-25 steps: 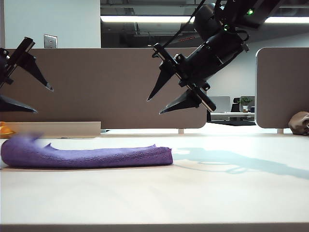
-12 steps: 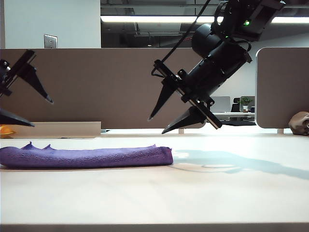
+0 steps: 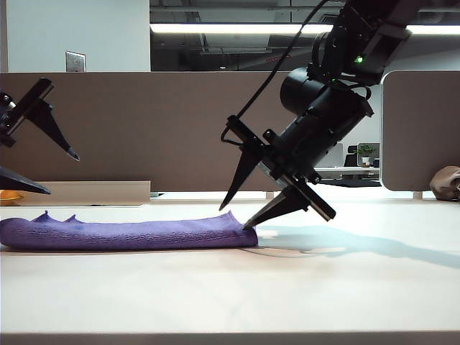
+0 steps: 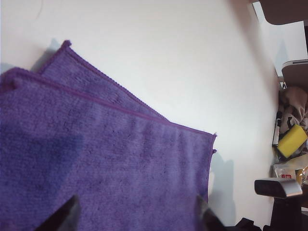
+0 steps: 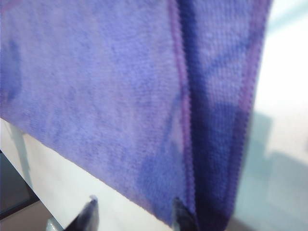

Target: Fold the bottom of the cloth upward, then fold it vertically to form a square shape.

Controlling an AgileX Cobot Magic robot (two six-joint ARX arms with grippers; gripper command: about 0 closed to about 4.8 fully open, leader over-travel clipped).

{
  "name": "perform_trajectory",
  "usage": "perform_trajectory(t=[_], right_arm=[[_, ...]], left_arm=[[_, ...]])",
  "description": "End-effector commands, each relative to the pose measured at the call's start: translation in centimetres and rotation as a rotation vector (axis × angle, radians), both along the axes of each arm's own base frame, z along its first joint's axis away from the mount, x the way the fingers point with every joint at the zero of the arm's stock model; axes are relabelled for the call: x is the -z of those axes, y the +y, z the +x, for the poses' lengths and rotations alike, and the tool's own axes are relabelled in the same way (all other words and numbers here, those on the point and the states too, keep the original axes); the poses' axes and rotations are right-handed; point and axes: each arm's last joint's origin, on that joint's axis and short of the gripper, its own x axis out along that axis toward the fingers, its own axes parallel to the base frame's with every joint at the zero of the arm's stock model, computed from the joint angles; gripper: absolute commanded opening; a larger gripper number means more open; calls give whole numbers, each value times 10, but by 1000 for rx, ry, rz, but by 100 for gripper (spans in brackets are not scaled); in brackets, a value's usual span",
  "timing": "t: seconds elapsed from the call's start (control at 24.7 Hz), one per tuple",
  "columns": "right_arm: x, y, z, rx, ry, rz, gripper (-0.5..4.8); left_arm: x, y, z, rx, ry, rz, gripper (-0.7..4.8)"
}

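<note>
Next, my right gripper grips the purple cloth by its hemmed corner, to fold the doubled cloth into a square shape.
The purple cloth lies folded double and flat on the left of the white table. In the left wrist view the cloth shows two layers with offset hemmed corners. My left gripper hangs open above the cloth's left end, nothing between its fingers. My right gripper is open and tilted down at the cloth's right end, its lower fingertip close to the corner. In the right wrist view one fingertip of the right gripper is over the cloth edge, the other over bare table.
Brown divider panels stand behind the table. A brown-grey lumpy object sits at the far right and something orange at the far left. The left wrist view shows a yellow sponge and a camera stand past the table edge.
My right gripper has come down and tilted toward the cloth's right end. The cloth's left end, raised and blurred a second ago, has settled flat. The left gripper stays open.
</note>
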Motion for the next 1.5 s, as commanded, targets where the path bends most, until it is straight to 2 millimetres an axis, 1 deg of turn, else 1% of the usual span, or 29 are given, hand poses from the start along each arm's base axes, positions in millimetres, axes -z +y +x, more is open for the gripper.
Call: perform_trajectory(t=[0.04,0.16,0.2,0.45,0.57,0.73,0.77,0.81,0.89,0.97,1.01,1.05,1.09,1.18,1.42,1.5], right_arm=[[0,-2,-2,-2,2,-41,198],[5,-8,-9,-42,5,-172,199],[6,-8,-10,-56,-2,-173,198],[4,-7,-8,-63,-17,-151,199],[0,-3,-3,-54,-47,-62,199],[0,-2,-2,-42,-49,-53,198],[0,-2,-2,-41,-47,-55,189],[0,-2,-2,-42,-47,-55,152],[0,-2,-2,-42,-51,-54,42],[0,-2,-2,-45,-53,-54,31],[0,-2,-2,-45,-50,-55,11],[0,-2,-2,-45,-45,-58,6],[0,-3,-3,-47,-39,-62,6],[1,-4,-6,-69,-29,-79,6],[2,-11,-16,-129,-12,-189,-1],[-4,-14,-21,-148,-12,-219,-1]], left_arm=[[-2,0,0,22,-13,-4,304],[-2,0,-1,30,-14,3,304],[-1,0,-1,31,-12,3,304],[-1,-1,-2,60,-20,5,304],[-2,-1,-2,71,-23,-4,304],[-2,-1,-2,71,-23,-5,303],[-2,-1,-2,71,-22,-5,301],[-2,-1,-2,71,-23,-5,299],[-2,-1,-2,72,-22,-5,299],[-2,-1,-2,73,-23,-7,299],[-2,-1,-2,75,-22,-8,299],[-2,-1,-2,76,-22,-9,299],[-2,-1,-2,80,-23,-13,297],[-2,-1,-2,90,-24,-21,273],[-3,-1,-3,90,-20,-22,272],[-6,-2,-5,105,-32,-14,271]])
